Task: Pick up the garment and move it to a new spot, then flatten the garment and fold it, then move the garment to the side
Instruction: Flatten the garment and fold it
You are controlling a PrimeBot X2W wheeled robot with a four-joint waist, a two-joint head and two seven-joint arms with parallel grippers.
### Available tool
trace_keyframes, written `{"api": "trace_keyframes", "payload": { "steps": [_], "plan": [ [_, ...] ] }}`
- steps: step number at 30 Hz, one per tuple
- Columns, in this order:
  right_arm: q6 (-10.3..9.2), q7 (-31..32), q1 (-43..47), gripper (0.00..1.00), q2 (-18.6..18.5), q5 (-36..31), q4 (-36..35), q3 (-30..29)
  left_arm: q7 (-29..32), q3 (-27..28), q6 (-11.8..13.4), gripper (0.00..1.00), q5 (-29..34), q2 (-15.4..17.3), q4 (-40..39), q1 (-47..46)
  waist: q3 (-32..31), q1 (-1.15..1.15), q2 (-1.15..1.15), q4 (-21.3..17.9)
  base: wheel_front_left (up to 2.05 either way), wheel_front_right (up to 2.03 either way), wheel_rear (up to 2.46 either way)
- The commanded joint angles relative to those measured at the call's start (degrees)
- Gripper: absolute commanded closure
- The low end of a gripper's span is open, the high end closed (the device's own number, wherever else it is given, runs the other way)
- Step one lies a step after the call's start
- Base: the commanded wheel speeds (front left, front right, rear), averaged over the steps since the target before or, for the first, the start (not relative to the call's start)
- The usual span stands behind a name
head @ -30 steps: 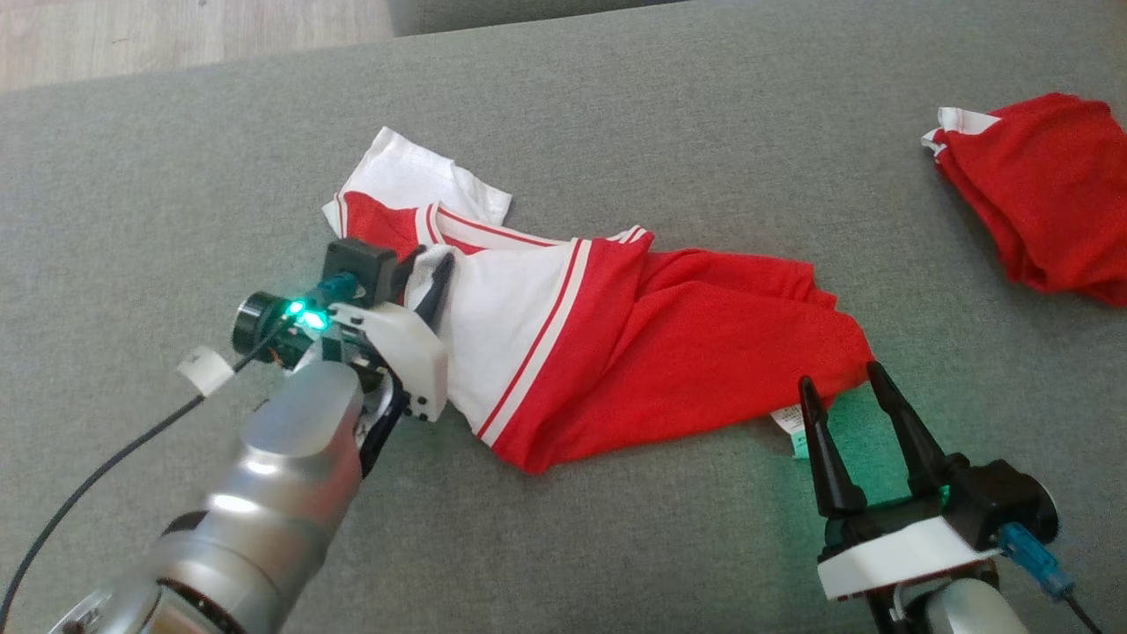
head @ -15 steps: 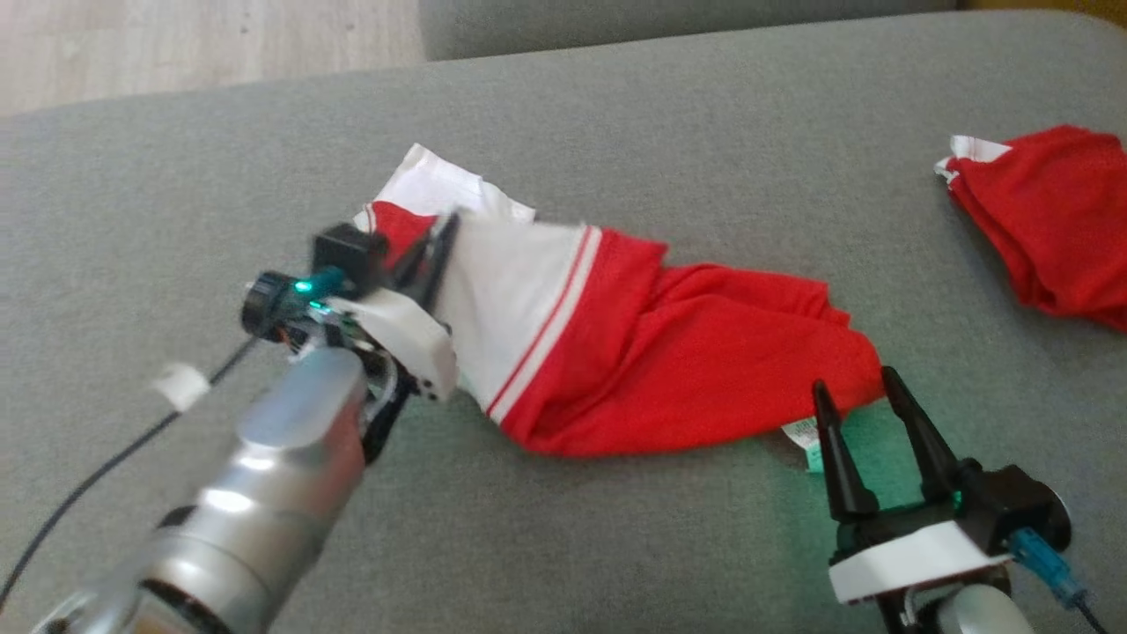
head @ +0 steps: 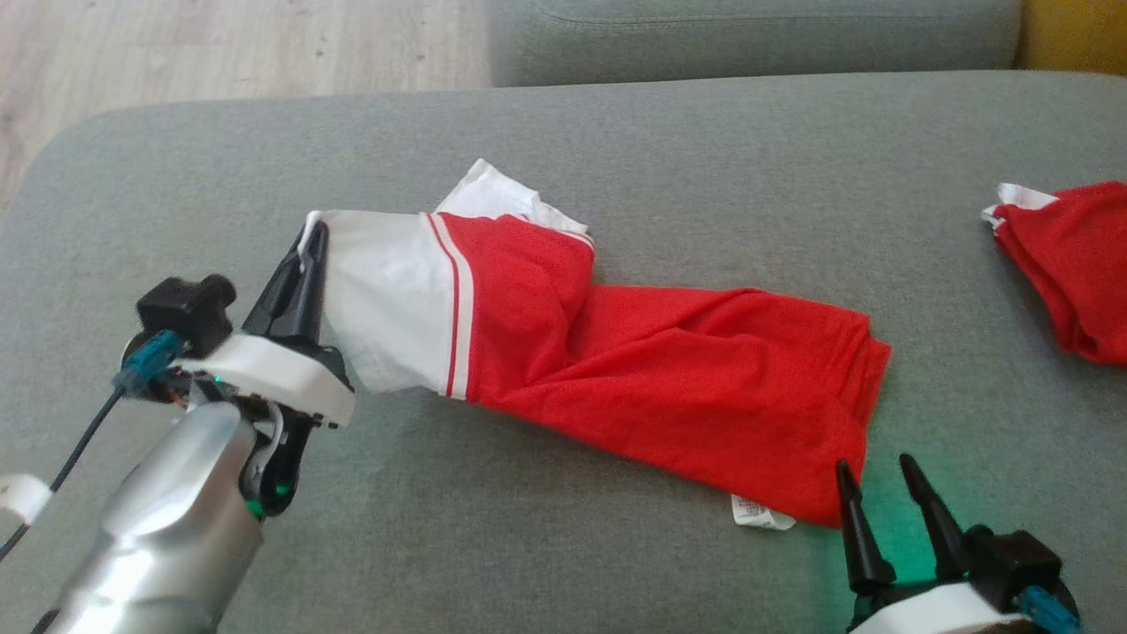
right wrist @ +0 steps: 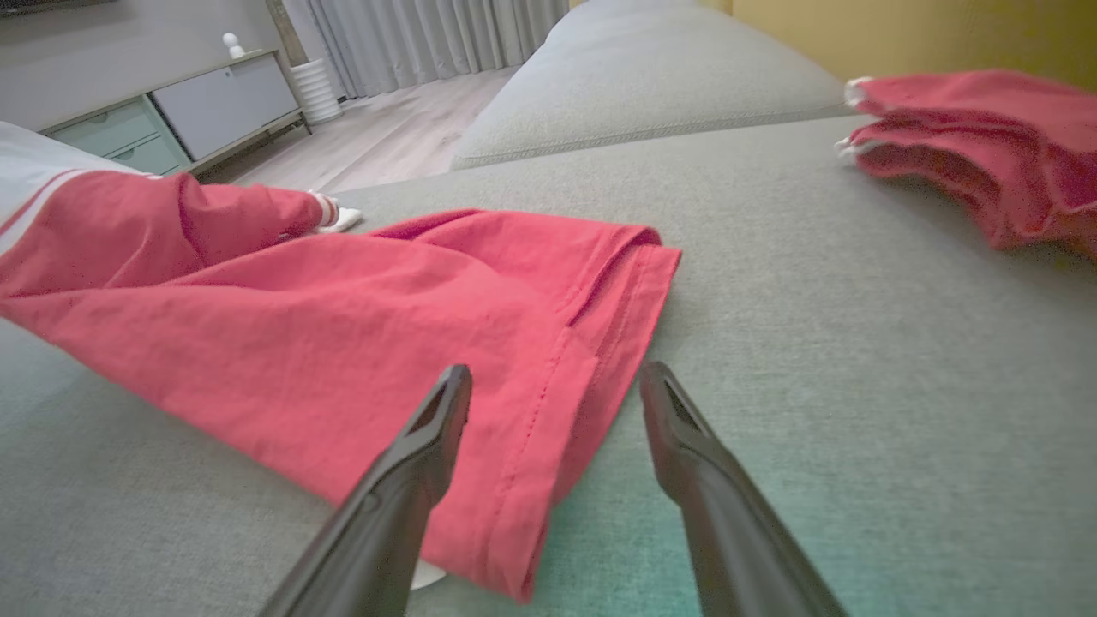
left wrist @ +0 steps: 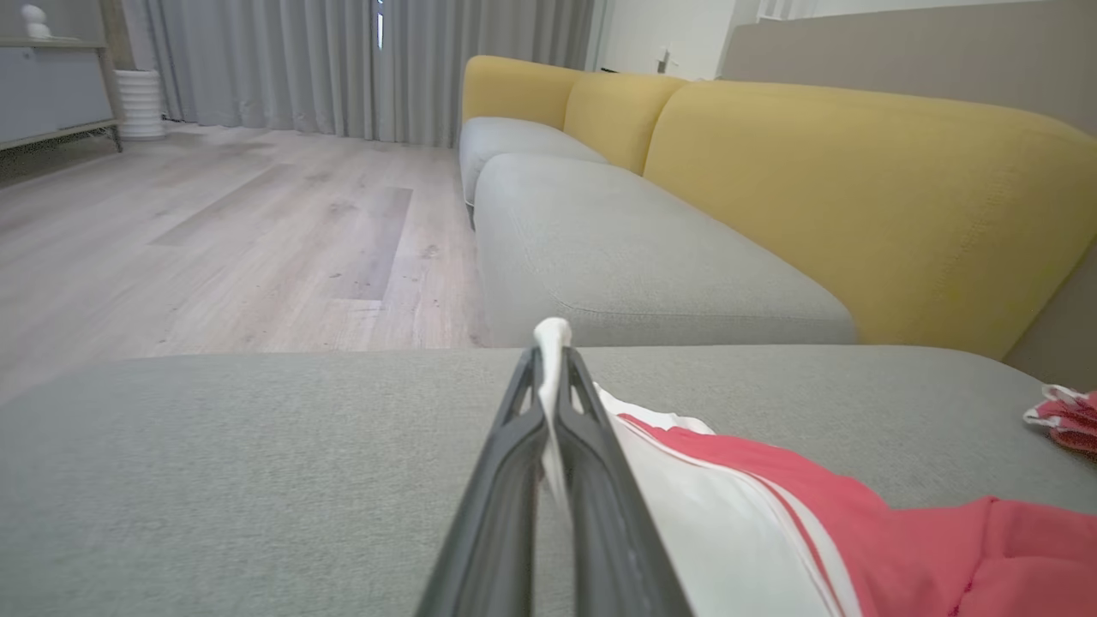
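My right gripper grabs the shirt by its hem corner (head: 836, 513) next, where an edge shows, since the red body (head: 676, 396) lies flat on the seat.
The garment (head: 616, 352) is a red and white shirt stretched across the grey sofa seat (head: 616, 150). My left gripper (head: 313, 242) is shut on its white edge and holds that end lifted off the cushion; the left wrist view has white cloth (left wrist: 553, 343) pinched between the two dark fingers. The red body (right wrist: 343, 326) trails to the right and lies on the seat, a small white label (head: 759, 512) at its lower hem. My right gripper (head: 879, 480) stands open just below the red hem, its fingers (right wrist: 428, 428) straddling that edge without touching it.
A second red and white garment (head: 1070, 264) lies bunched at the seat's right edge. The seat's left edge curves down to a wooden floor (head: 220, 44). Another grey cushion (head: 748, 35) and a yellow backrest (left wrist: 857, 197) lie beyond.
My left gripper has shut on the garment's white edge and pulled it up and to the left, stretching the shirt out. The head camera has shifted. The right gripper stayed open.
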Motion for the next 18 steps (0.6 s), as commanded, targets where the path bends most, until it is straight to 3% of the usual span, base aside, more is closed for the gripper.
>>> {"api": "trace_keyframes", "payload": {
  "steps": [1, 6, 18],
  "plan": [
    [0.37, -0.63, -0.61, 0.0, -0.86, 0.99, -0.21, 2.05, -0.69, 3.3, 0.95, 1.0, -0.62, 2.93, -2.99, -1.47, -0.27, 0.0, 0.0, 0.66, 0.0, 0.0, 0.0],
    [0.37, -0.63, 0.44, 0.0, -2.06, 3.49, 0.56, 4.46, -0.55, 4.4, 2.41, 1.0, -1.63, 3.98, -7.31, 0.65, -0.26, 0.0, 0.0, 1.84, 0.0, 0.0, 0.0],
    [0.37, -0.63, 1.09, 0.0, -9.25, 12.75, 5.91, 16.48, 0.65, 4.61, 4.23, 1.0, -1.95, 5.16, -11.28, 0.95, 0.51, 0.0, 0.0, 2.98, 0.0, 0.0, 0.0]
  ]
}}
